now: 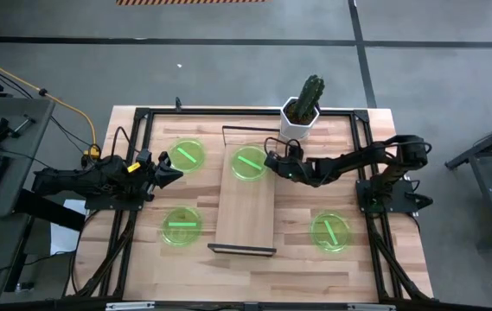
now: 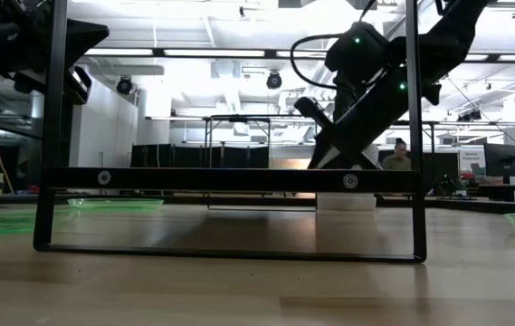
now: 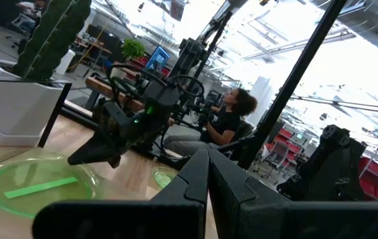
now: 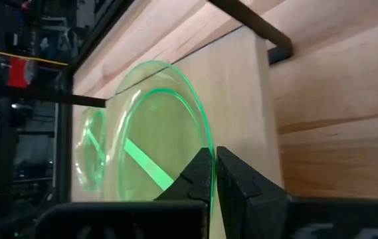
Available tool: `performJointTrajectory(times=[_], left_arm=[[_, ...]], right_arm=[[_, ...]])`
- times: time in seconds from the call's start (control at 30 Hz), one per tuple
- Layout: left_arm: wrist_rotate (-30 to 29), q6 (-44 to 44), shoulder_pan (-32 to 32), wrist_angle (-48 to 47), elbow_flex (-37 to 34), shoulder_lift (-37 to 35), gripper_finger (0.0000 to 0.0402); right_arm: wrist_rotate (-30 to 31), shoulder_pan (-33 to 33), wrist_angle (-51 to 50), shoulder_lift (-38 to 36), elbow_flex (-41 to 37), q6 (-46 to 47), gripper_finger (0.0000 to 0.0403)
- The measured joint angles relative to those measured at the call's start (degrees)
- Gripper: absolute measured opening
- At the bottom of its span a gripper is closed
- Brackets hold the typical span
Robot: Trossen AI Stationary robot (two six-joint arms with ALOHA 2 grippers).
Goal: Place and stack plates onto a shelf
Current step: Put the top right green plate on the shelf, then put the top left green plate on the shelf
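Observation:
The plate's base [image 1: 248,168] lies flat on the shelf board [image 1: 246,203], inside the board's side edges, so it is time for my right gripper to release the plate.
Four green plates show in the high view. One plate [image 1: 250,162] lies over the far end of the light-wood shelf [image 1: 246,216], which stands in the table's middle. The others rest flat on the table: far left [image 1: 187,155], near left [image 1: 181,226] and near right [image 1: 330,231]. My right gripper [image 1: 271,164] reaches in from the right and is shut on the shelf plate [image 4: 155,139]. My left gripper [image 1: 175,174] is shut on nothing and hovers just to the near left of the far-left plate. The left wrist view shows the shelf plate [image 3: 36,182] with the right gripper [image 3: 92,156] at its rim. My right gripper pinches the shelf plate's rim [image 4: 205,143], on the side toward the table's right, between its two fingers [image 4: 242,182]. The fingers come slanting down from the right. The plate lies about flat over the shelf's far end; I cannot tell whether it rests on the board.
A cactus in a white pot [image 1: 304,108] stands at the table's far edge, just beyond the shelf. Black frame rails [image 1: 362,155] run along the table's sides. The shelf's black end frame [image 2: 230,181] fills the low view. A person [image 3: 232,119] sits beyond the table.

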Motion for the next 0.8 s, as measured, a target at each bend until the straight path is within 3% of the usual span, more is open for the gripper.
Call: performJointTrajectory(times=[0.2,0.47,0.63,0.8], left_arm=[[0.0,0.0,0.0,0.0,0.0,0.0,0.0000],[0.0,0.0,0.0,0.0,0.0,0.0,0.0000],[0.0,0.0,0.0,0.0,0.0,0.0,0.0000],[0.0,0.0,0.0,0.0,0.0,0.0,0.0000]], right_arm=[[-2.3,0.0,-0.7,0.0,0.0,0.0,0.0014],[-5.4,0.0,-5.8,-3.5,0.0,-1.2,0.0114],[-7.1,0.0,-19.5,-13.4,0.0,-7.0,0.0163],[-7.8,0.6,-33.2,-27.6,0.0,-13.9,0.0181]])
